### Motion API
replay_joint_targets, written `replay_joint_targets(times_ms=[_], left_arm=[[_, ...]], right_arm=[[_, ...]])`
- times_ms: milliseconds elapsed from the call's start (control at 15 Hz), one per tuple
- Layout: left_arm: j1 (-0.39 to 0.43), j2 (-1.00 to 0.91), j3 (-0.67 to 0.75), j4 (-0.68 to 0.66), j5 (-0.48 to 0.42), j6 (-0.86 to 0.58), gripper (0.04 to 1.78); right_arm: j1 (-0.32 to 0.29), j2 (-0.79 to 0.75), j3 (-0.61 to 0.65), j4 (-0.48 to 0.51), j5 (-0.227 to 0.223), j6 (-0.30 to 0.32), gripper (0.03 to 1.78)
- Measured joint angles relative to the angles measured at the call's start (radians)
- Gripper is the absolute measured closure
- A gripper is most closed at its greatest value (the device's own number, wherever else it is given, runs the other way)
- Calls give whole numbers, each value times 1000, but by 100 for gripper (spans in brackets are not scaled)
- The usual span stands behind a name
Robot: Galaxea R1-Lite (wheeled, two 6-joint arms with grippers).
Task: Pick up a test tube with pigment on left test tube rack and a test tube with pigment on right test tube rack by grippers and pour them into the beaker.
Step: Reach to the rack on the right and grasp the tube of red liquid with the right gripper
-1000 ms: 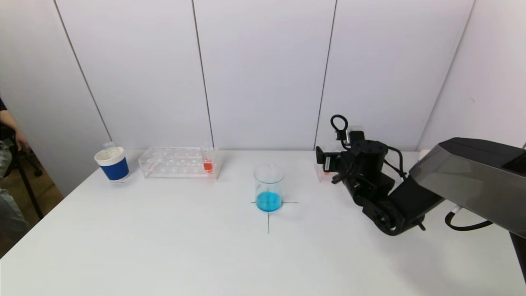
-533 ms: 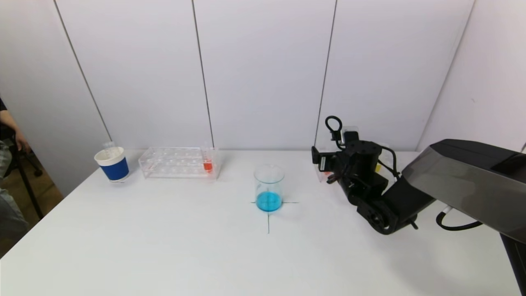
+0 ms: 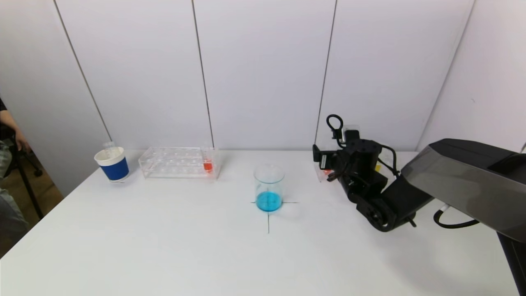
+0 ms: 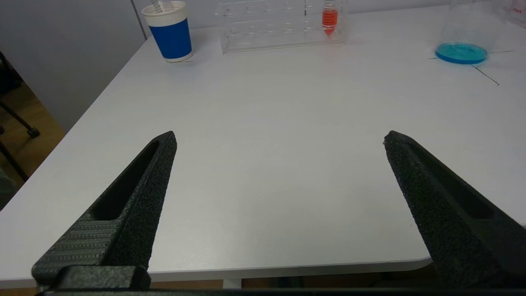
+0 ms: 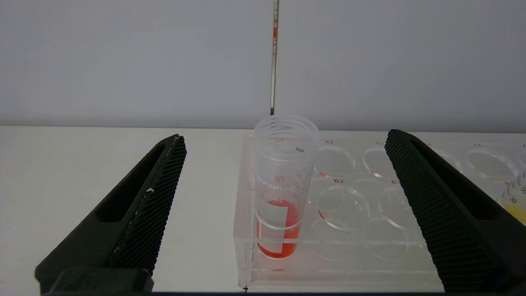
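Note:
The test tube needs to be held just below its rim [image 5: 285, 152] by my right gripper next, so I can pour the pigment. The rack's sides and holes are around the test tube's pigment end.
The beaker [image 3: 269, 187] with blue liquid stands mid-table on a cross mark. The clear left rack [image 3: 172, 162] holds a test tube with red pigment [image 3: 208, 163] at its right end. My right gripper [image 5: 285, 135] is open, level with the right rack [image 5: 370, 246]. A test tube with red pigment [image 5: 277, 230] stands upright in that rack's corner hole, ahead of and between the fingers, untouched. In the head view my right arm [image 3: 361, 176] hides most of this rack. My left gripper [image 4: 280, 135] hangs open and empty over the table's near left edge, far from the left rack [image 4: 267, 24].
A blue and white paper cup [image 3: 112, 164] with a tube in it stands left of the left rack. A second tube with yellow pigment [image 5: 515, 201] sits further along the right rack. The wall runs close behind both racks.
My right arm has shifted slightly left and toward the right rack, then nearly stopped. Both grippers stay open. Nothing else moved.

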Motion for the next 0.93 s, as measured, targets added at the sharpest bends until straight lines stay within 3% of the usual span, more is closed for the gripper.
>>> replay_joint_targets(times_ms=[933], left_arm=[[0, 0, 0, 0, 0, 0, 6]], right_arm=[[4, 17, -23, -1, -3, 6, 5]])
